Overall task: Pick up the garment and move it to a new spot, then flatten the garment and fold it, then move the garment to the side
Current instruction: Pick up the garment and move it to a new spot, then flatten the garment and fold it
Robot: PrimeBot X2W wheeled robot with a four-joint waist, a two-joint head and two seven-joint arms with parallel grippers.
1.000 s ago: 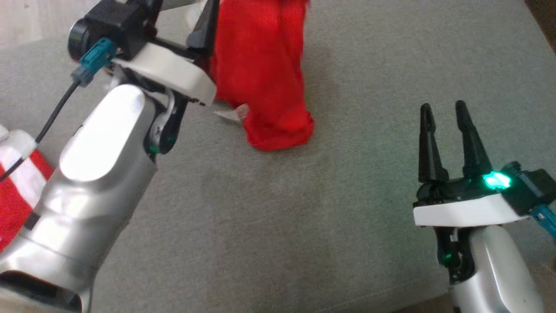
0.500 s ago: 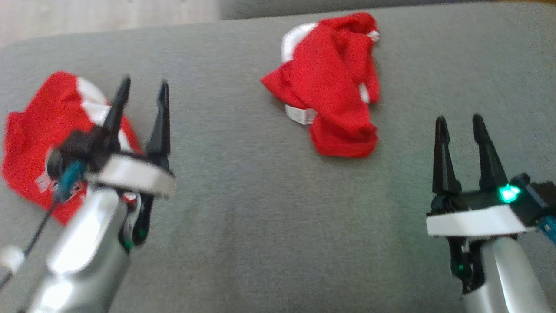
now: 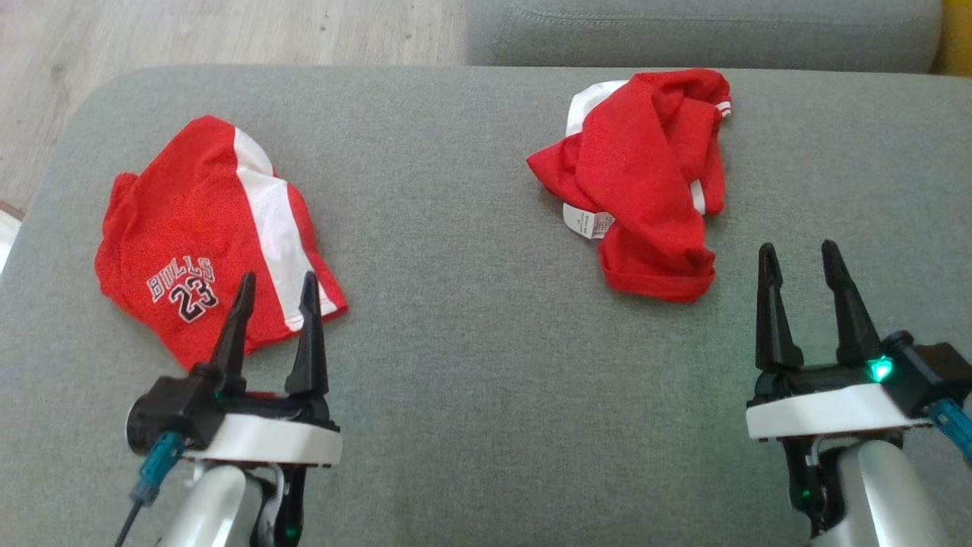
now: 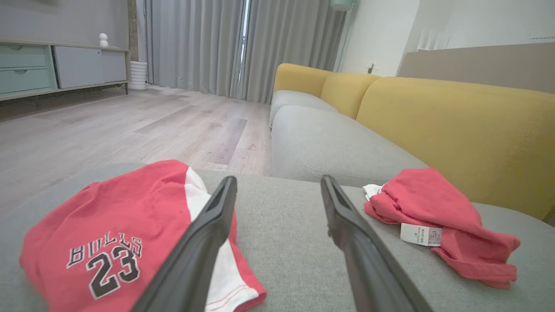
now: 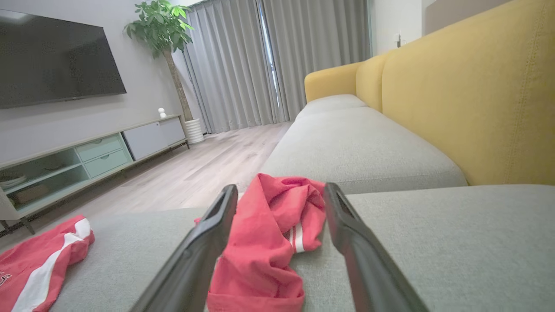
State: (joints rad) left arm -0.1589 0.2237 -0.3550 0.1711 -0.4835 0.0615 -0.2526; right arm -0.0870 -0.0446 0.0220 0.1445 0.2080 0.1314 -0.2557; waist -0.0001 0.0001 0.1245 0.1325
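The crumpled garment (image 3: 651,187) needs to move to a new spot, so the right gripper should next pick it up by its plain red fabric near the hem.
The garment (image 3: 638,182), red with white trim and a white label, lies crumpled on the grey cushion (image 3: 471,304) right of centre. It also shows in the left wrist view (image 4: 433,208) and between the fingers' lines in the right wrist view (image 5: 264,242). My right gripper (image 3: 797,249) stands open just in front of it, apart from it, holding nothing (image 5: 281,187). My left gripper (image 3: 277,281) is open and empty at the lower left (image 4: 278,180), its tips over the near edge of a second red garment.
A second red garment (image 3: 190,251) with a white stripe and "BULLS 23" print lies flat at the left (image 4: 108,234). Behind the cushion are a grey sofa seat (image 3: 699,30) with yellow backrests (image 5: 468,95) and wooden floor (image 3: 190,30) at the far left.
The garment hung by my raised left gripper a second ago; now it lies crumpled on the cushion. The left gripper has come back low and left. The head view has shifted.
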